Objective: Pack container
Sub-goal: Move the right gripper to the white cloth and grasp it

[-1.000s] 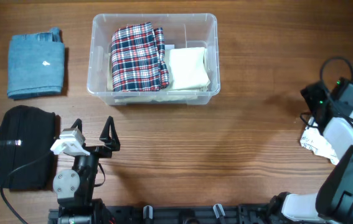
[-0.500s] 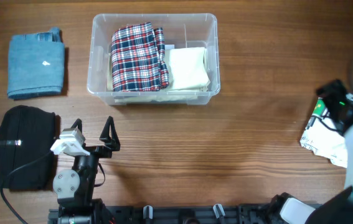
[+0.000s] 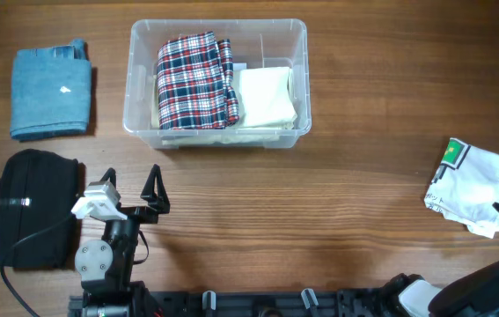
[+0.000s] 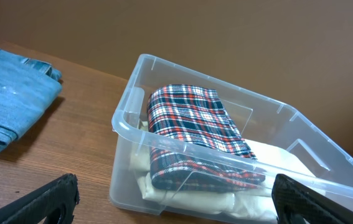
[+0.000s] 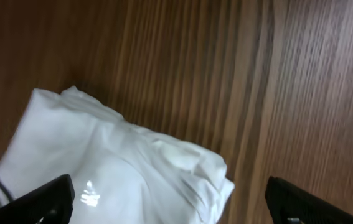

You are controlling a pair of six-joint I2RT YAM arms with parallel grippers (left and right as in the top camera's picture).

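I next need to grab the white garment [image 5: 101,162] with my right gripper by its edge away from the green patch, so its patched end stays free to lay into the container.
The clear plastic container [image 3: 142,121] stands at the back middle of the table and holds a folded plaid cloth [image 3: 194,79] and a cream cloth [image 3: 267,97]. It also shows in the left wrist view [image 4: 126,124]. My left gripper [image 3: 130,194] is open and empty near the front left, pointing at the container. A crumpled white garment with a green patch [image 3: 469,187] lies at the right edge. My right gripper [image 5: 170,208] is open above that white garment [image 5: 101,162]; in the overhead view only a bit of the arm shows at the right edge.
A folded blue denim cloth [image 3: 51,91] lies at the back left; it also shows in the left wrist view [image 4: 8,106]. A folded black garment [image 3: 33,207] lies at the front left beside my left arm.
My right arm has swung right and to the front, almost out of the overhead view, uncovering the white garment. The left arm has not moved.
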